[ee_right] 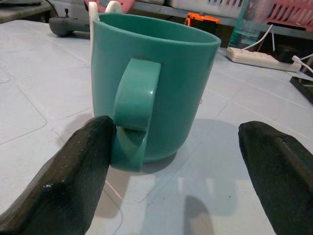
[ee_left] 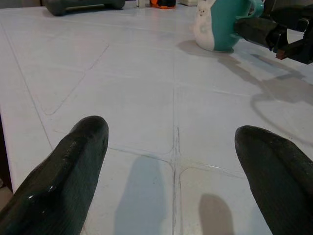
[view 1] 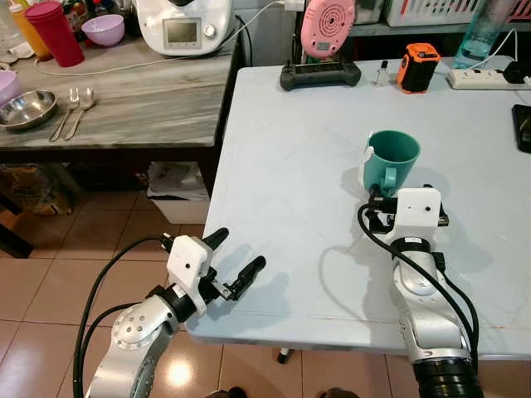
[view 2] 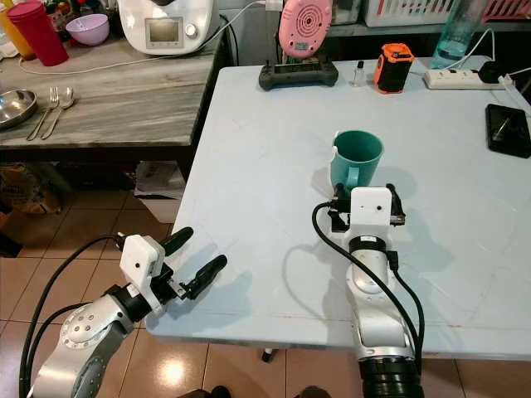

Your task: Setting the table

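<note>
The teal mug's round body gets wider toward its rim, so my right gripper should next grab the narrow handle by its two flat sides.
A teal mug with a white figure on its side stands upright on the pale blue table, handle turned toward me. My right gripper sits just in front of it, low over the tabletop and open, the fingers spread wider than the handle. One finger touches the bottom of the handle; the other finger stands clear. My left gripper hovers open at the table's near left corner with nothing between its fingers. In the left wrist view the mug stands far off across the table.
A grey counter to the left holds a metal bowl, fork and spoon, red cup, purple bowl and white appliance. A controller, pink fan, orange device, power strip and phone line the table's far edge and right side.
</note>
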Robot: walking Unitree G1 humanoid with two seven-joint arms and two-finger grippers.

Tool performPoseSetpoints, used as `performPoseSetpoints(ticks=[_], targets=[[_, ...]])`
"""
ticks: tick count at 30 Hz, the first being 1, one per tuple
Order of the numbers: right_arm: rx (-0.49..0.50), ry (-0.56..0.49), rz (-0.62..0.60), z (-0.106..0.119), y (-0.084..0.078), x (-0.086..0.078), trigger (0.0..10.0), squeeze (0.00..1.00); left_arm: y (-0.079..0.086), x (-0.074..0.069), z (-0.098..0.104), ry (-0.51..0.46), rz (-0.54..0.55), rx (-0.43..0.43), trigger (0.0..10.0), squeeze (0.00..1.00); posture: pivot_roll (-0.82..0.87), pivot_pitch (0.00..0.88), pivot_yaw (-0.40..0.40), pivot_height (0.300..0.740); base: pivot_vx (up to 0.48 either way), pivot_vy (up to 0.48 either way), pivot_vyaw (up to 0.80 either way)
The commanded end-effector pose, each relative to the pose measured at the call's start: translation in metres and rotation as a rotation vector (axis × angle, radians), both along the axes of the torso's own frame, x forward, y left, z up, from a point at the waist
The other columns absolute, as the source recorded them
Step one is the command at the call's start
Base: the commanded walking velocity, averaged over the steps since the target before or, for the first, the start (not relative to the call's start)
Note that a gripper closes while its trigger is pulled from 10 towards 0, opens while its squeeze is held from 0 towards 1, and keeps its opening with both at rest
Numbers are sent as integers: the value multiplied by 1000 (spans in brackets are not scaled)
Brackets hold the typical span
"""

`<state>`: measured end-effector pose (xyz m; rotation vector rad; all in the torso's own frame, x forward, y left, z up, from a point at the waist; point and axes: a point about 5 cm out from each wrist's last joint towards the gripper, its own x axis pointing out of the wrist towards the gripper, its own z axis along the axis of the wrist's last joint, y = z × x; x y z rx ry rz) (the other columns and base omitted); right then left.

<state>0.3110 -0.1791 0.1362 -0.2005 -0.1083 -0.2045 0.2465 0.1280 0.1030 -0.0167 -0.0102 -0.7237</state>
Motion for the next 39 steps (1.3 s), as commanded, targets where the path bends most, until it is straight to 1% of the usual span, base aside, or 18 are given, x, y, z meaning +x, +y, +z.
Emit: performPoseSetpoints(ticks=[1,7,8,9,12,13,14,15,16,18,19,20,21,22,23,39], targets=[[-7,-21,8,5,3,4,10000,0,1,0,3,-4,-6,4,10000,0,-210,151,96,740,0,0,0],[-15,-36,34,9,8,11,10000,0,1,1,4,-8,7,2,10000,0,-205,151,94,740,0,0,0],[-15,-37,37,10,8,12,10000,0,1,1,5,-9,7,-3,10000,0,-201,151,92,740,0,0,0],[-18,-41,45,11,9,14,10000,0,-1,0,5,-2,-9,-33,10000,0,-199,151,90,740,0,0,0],[-18,-42,47,12,9,16,9961,0,-1,-1,6,0,-14,-44,10000,0,-195,152,86,740,0,0,0],[-19,-42,52,13,9,17,9216,0,-2,-2,7,6,-25,-65,10000,0,-195,152,86,740,0,0,0],[-20,-42,55,13,10,17,6392,0,-3,-3,8,9,-32,-74,10000,0,-195,152,86,740,0,0,0],[-21,-42,57,13,10,17,4588,0,-3,-3,9,8,-38,-77,10000,0,-195,152,86,740,0,0,0],[-22,-43,60,12,10,18,4235,0,-3,-4,10,4,-44,-78,10000,0,-194,154,83,740,0,0,0],[-22,-44,61,12,10,18,4235,0,-3,-4,11,3,-45,-78,10000,0,-194,154,83,740,0,0,0],[-22,-43,60,12,10,18,2667,0,-3,-4,11,2,-48,-80,10000,0,-194,154,83,740,0,0,0],[-22,-43,59,12,9,18,1490,0,-4,-4,11,1,-50,-82,10000,0,-194,154,83,740,0,0,0],[-21,-44,58,12,9,18,1333,0,-4,-4,12,0,-52,-84,10000,0,-194,154,83,740,0,0,0],[-21,-44,58,12,9,18,941,0,-4,-4,12,0,-53,-85,10000,0,-194,154,83,740,0,0,0],[-21,-47,55,13,8,19,0,0,-4,-4,13,1,-56,-87,10000,0,-202,154,84,740,0,0,0],[-21,-45,49,11,6,18,0,0,-9,-3,16,3,-76,-102,10000,0,-208,155,83,740,0,0,0]])
